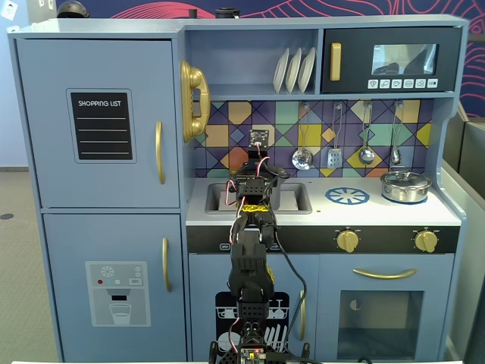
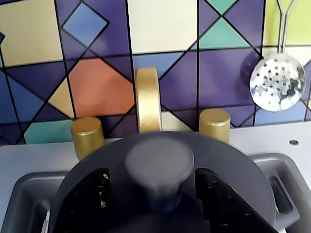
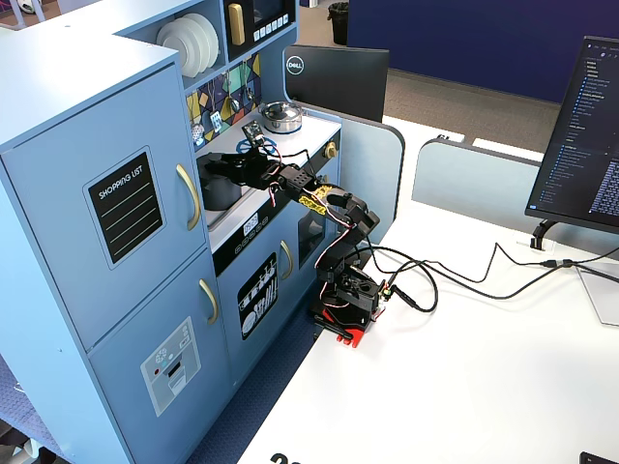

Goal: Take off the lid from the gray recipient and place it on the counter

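Note:
The lid needs to come off the gray pot and go on the counter. My gripper will grab the lid by its knob next.
A dark gray round lid (image 2: pixel 238 165) with a lighter gray knob (image 2: pixel 159 160) fills the lower half of the wrist view. It sits on a dark gray pot (image 3: pixel 221 190) inside the sink (image 2: pixel 29 187). My gripper (image 2: pixel 153 174) is open and straddles the knob. One black finger (image 2: pixel 92 194) stands left of it and the other (image 2: pixel 218 196) right, each with a gap to the stem. In both fixed views the gripper (image 1: pixel 258 171) (image 3: pixel 219 166) hangs over the sink (image 1: pixel 295 199), and in the front one the arm hides the pot.
A gold faucet (image 2: pixel 148 99) and two gold taps (image 2: pixel 87 136) (image 2: pixel 215 124) stand just behind the lid. A silver pot with its own lid (image 1: pixel 405 186) sits on the right burner. Utensils hang on the tiled wall (image 1: pixel 348 152). The blue burner mark (image 1: pixel 347 196) is bare.

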